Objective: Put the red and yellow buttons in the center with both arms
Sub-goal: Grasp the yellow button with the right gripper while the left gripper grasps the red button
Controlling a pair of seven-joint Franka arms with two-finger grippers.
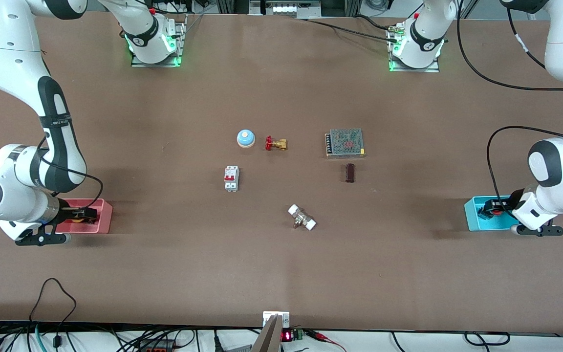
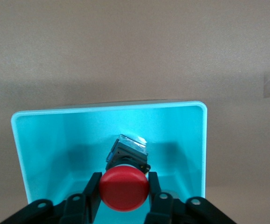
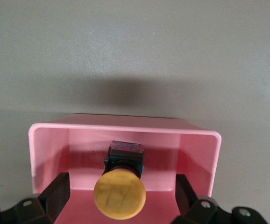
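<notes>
My right gripper should close on the button now, because its fingers are on either side of the yellow button [image 3: 119, 195].
The red button [image 2: 124, 188] lies in the cyan bin [image 2: 46, 140] at the left arm's end of the table. My left gripper [image 2: 124, 192] is inside that bin, and its fingers [image 2: 94, 191] press both sides of the red cap. In the front view the left gripper [image 1: 489, 211] reaches into the cyan bin [image 1: 472, 215]. The yellow button [image 3: 119, 195] lies in the pink bin [image 3: 125, 128] at the right arm's end. My right gripper [image 3: 121, 192] is open, its fingers [image 3: 55, 191] wide apart on either side of the yellow cap, not touching it. In the front view the right gripper [image 1: 83, 215] is in the pink bin [image 1: 104, 219].
Around the table's middle stand a blue-and-cream bell [image 1: 245, 138], a brass valve with a red handwheel [image 1: 275, 143], a white-and-red breaker [image 1: 231, 178], a mesh-topped power supply [image 1: 344, 143], a dark block [image 1: 350, 172] and a white-ended fitting [image 1: 302, 217].
</notes>
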